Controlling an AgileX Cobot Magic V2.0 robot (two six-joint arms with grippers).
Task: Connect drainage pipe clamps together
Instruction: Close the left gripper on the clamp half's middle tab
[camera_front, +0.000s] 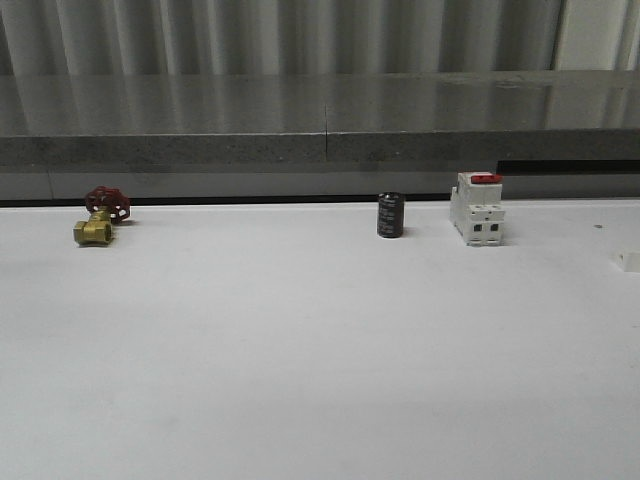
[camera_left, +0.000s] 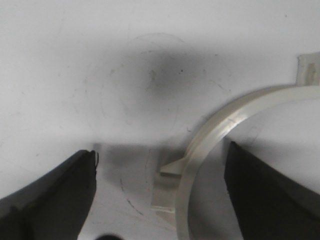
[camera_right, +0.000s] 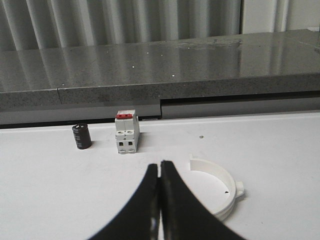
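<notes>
The clamp's side lug is between my left gripper's fingers, which are low and close to the table. My left gripper should close on the clamp now.
One white drainage pipe clamp (camera_left: 220, 132), a half-ring, lies flat on the white table between the fingers of my left gripper (camera_left: 160, 150). That gripper is open. The clamp's side lug (camera_left: 170, 170) sits in the gap, and its arc passes close to one dark finger (camera_left: 265, 195) without a visible grip. A second white half-ring clamp (camera_right: 227, 182) with a small lug (camera_right: 240, 189) lies on the table just beside my right gripper (camera_right: 160, 165). The right gripper is shut with nothing in it.
At the back of the table (camera_front: 300, 350) stand a white breaker with a red switch (camera_front: 476, 208), a black cylinder (camera_front: 390, 215) and a brass valve with a red handwheel (camera_front: 100, 218). A small white piece (camera_front: 628, 261) shows at the right edge. A grey ledge (camera_front: 320, 130) runs behind.
</notes>
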